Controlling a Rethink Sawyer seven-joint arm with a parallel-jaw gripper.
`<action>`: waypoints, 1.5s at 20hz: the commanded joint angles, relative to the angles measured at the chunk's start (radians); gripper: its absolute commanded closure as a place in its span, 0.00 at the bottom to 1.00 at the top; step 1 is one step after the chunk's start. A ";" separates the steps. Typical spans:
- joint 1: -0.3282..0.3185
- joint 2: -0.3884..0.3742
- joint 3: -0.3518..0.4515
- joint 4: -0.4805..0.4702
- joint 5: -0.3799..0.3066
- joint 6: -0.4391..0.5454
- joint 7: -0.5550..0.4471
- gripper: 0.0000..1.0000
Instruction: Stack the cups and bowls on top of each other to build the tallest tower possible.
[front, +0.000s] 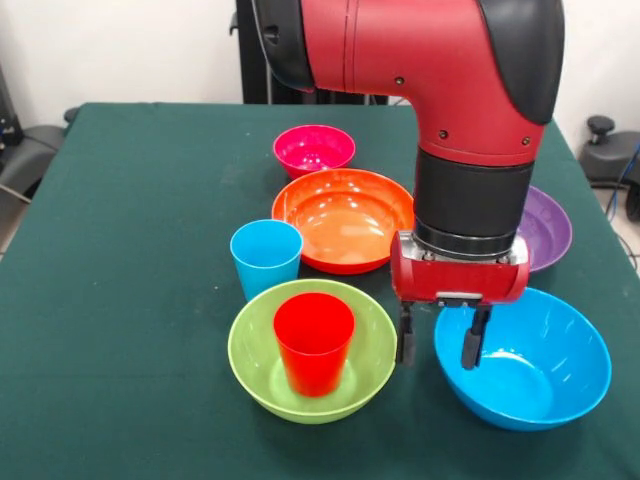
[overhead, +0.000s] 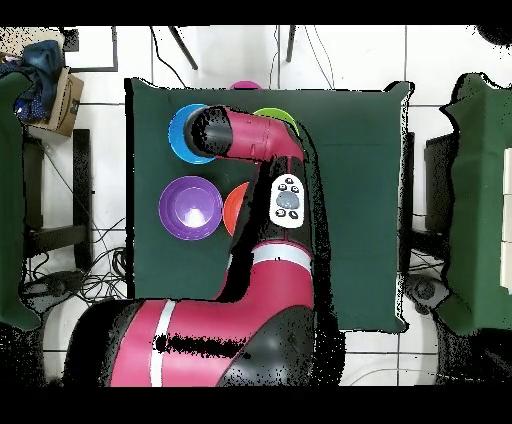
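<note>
The blue bowl has to go onto the red cup (front: 313, 343) as a level of the tower, so my gripper will grab the bowl by its rim (front: 446, 322) next.
A red cup (front: 313, 343) stands upright inside the lime green bowl (front: 245, 345) near the table's front. A light blue cup (front: 266, 258) stands upright on the cloth just behind that bowl. My gripper (front: 438, 348) is open and empty. It straddles the left rim of the blue bowl (front: 540, 380), with one finger (front: 405, 345) outside it and the other above its inside. The orange bowl (front: 345, 220) and the small pink-red bowl (front: 314, 150) sit further back. The purple bowl (front: 550, 230) is partly hidden behind my arm. No yellow cup and no stack shows.
The table has a dark green cloth (front: 130, 250). In the overhead view my arm covers most of the bowls, leaving the blue bowl (overhead: 182, 135), the purple bowl (overhead: 190, 208) and a sliver of the green bowl (overhead: 272, 117) showing. Black stands and other tables stand round the table.
</note>
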 joint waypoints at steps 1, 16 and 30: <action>0.005 0.037 0.155 0.039 -0.013 -0.041 0.074 0.00; 0.028 0.131 0.182 -0.050 -0.028 0.006 0.032 0.00; 0.018 0.244 0.235 -0.181 -0.052 0.094 -0.063 0.00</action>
